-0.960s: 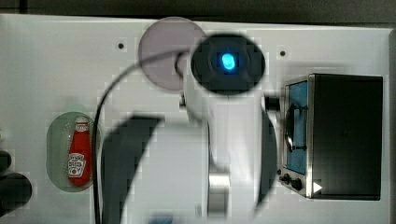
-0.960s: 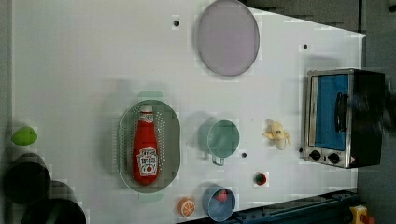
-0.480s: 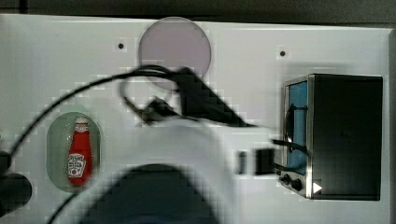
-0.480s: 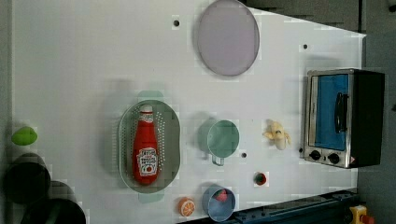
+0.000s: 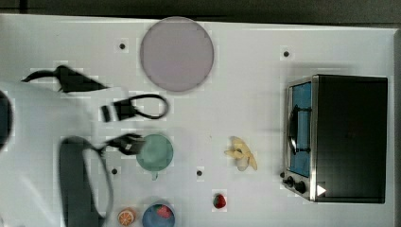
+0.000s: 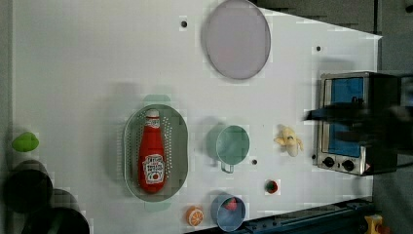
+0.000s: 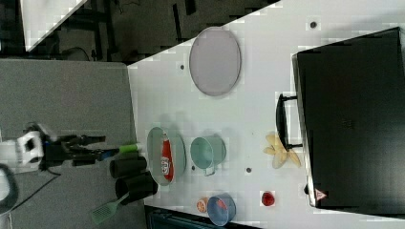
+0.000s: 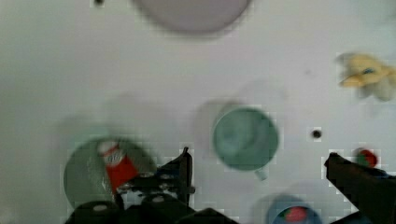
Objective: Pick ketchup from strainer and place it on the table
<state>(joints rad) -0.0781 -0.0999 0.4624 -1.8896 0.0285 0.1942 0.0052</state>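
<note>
I should lift the ketchup out of the strainer (image 6: 178,146) and lay it on the tabletop, so my gripper will next grab it by its labelled body (image 6: 153,165).
The red ketchup (image 6: 152,157) bottle lies lengthwise in the pale green strainer (image 6: 178,146) on the white table (image 6: 87,63), cap toward the left view's top. In the right view the ketchup (image 7: 165,157) rests in the strainer (image 7: 154,143), and my gripper (image 7: 101,146) hangs open off the table's edge on the right view's left. The wrist view looks down from high up with the dark fingers (image 8: 183,168) spread wide and nothing between them, the ketchup (image 8: 117,167) and strainer (image 8: 81,175) beside one finger. My blurred arm (image 5: 42,123) covers the strainer in the top view.
A grey-lilac plate (image 6: 237,39), a teal cup (image 6: 232,145), a banana (image 6: 288,140), a strawberry (image 6: 271,186), an orange half (image 6: 195,215) and a blue bowl (image 6: 229,212) lie on the table. A toaster oven (image 6: 350,122) stands at the left view's right. Black cylinders (image 6: 27,187) stand near the strainer.
The arm has swept toward the top view's left and now covers the strainer there. A dark blur of it now crosses the oven in the left view. The bottle has not moved.
</note>
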